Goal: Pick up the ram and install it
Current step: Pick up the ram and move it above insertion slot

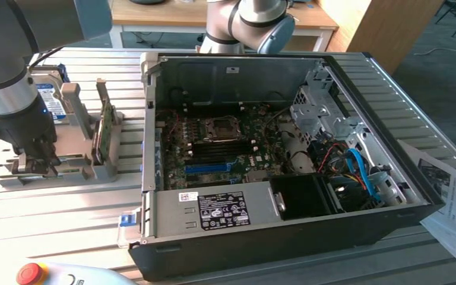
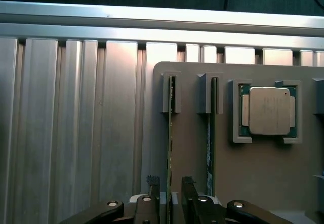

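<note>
The holder's end posts wrap the ends of the ram (image 2: pixel 169 133). My gripper should next grab the bare part (image 2: pixel 169 186) of the ram between the posts, where fingers fit.
Seen edge-on, the ram (image 2: pixel 169 133) is a thin green stick standing in a slot of the grey holder (image 2: pixel 253 173). My gripper (image 2: pixel 170 197) hangs right over it, one finger on each side, with small gaps between the fingers (image 2: pixel 153 199) and the board, so it is open. From outside, the gripper (image 1: pixel 34 161) is low over the near end of the holder (image 1: pixel 93 172) at the exterior view's left, and it hides the ram there. The open computer case (image 1: pixel 291 237) lies to the right, its motherboard (image 1: pixel 212 148) exposed.
A second edge-on green board (image 2: pixel 210 133) stands in the neighbouring slot, and a CPU (image 2: pixel 267 111) sits in a pocket beyond it. A taller green card (image 1: pixel 105 127) and a hard drive (image 1: pixel 46 98) stand in the holder. Papers (image 1: pixel 453 208) lie right of the case.
</note>
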Controlling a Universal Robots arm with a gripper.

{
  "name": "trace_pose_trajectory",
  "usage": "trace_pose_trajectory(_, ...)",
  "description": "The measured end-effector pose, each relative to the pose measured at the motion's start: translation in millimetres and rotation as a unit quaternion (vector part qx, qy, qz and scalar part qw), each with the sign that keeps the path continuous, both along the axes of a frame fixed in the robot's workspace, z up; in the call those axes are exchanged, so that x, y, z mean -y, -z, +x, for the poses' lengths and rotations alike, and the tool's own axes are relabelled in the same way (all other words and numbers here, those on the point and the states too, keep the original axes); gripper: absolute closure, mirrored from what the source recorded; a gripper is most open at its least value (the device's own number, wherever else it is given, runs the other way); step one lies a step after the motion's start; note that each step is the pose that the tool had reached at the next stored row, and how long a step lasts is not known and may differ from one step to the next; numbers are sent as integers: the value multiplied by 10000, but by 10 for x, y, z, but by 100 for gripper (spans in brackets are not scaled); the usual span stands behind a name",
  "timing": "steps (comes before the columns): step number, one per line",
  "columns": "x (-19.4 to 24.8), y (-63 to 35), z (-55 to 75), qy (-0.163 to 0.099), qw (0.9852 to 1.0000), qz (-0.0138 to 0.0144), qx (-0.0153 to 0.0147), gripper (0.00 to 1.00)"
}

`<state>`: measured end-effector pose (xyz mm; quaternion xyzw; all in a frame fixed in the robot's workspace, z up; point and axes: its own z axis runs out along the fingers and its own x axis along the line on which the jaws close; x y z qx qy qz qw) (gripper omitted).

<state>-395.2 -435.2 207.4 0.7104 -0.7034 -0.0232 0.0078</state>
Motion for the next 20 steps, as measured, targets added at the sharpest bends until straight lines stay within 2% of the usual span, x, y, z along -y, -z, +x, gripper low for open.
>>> trace_pose_trajectory(20,0,52,0,0,10000,0,8,69)
